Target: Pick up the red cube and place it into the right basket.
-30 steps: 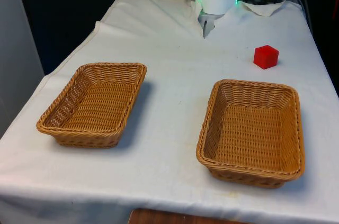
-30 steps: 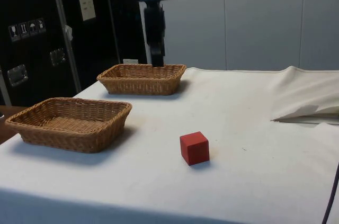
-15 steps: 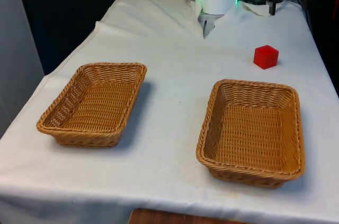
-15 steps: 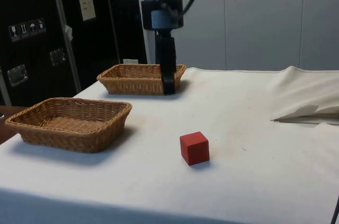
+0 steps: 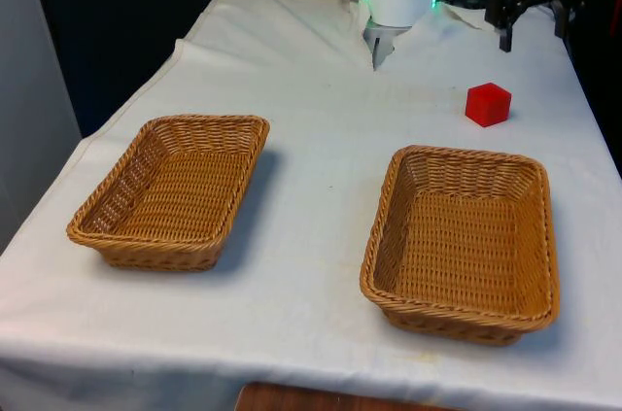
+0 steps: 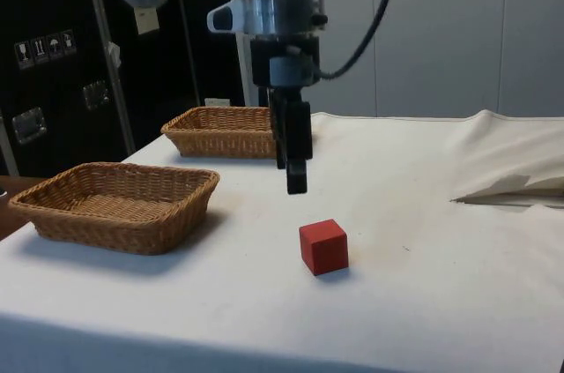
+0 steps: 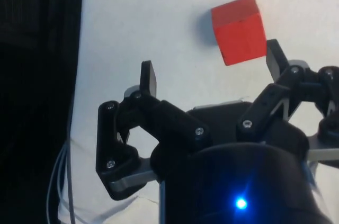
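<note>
My gripper grabs the red cube (image 5: 487, 104) by its opposite sides next, to place the cube into the wicker basket (image 5: 185, 192).
The red cube (image 5: 487, 104) lies on the white cloth at the front view's far right, beyond the right basket (image 5: 465, 153). My gripper (image 5: 533, 37) hangs open above the cloth, a little past the cube and nearer the table's right edge. In the side view the gripper (image 6: 296, 184) is lower than the arm's wrist, up and beside the cube (image 6: 323, 246), not touching it. In the wrist view the cube (image 7: 239, 30) sits just off one fingertip (image 7: 275, 57), outside the gap of the gripper (image 7: 212, 68).
The left basket (image 5: 206, 120) stands empty at the front view's left. In the side view the right basket (image 6: 154, 173) is the nearer one and the left basket (image 6: 231, 113) lies behind it. A cloth fold (image 6: 511, 186) rises near the robot's base.
The gripper has come down and moved across towards the red cube. The cube and both baskets have stayed put.
</note>
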Robot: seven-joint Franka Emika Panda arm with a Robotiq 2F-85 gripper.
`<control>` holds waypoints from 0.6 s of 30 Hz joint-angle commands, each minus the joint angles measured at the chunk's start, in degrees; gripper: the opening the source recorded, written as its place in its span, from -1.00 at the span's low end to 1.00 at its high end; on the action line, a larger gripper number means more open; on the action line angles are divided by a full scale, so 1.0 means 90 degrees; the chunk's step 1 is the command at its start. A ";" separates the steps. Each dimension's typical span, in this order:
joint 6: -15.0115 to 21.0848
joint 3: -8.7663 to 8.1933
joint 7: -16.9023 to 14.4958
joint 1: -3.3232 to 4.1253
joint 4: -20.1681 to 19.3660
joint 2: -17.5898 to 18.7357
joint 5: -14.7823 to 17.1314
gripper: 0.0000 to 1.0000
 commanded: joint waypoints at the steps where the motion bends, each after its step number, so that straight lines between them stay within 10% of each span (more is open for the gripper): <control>1: 0.0051 0.0013 -0.0051 0.0000 -0.0025 0.0025 0.0032 1.00; 18: 0.0668 -0.0013 -0.1127 -0.0108 -0.0446 0.0280 0.0286 1.00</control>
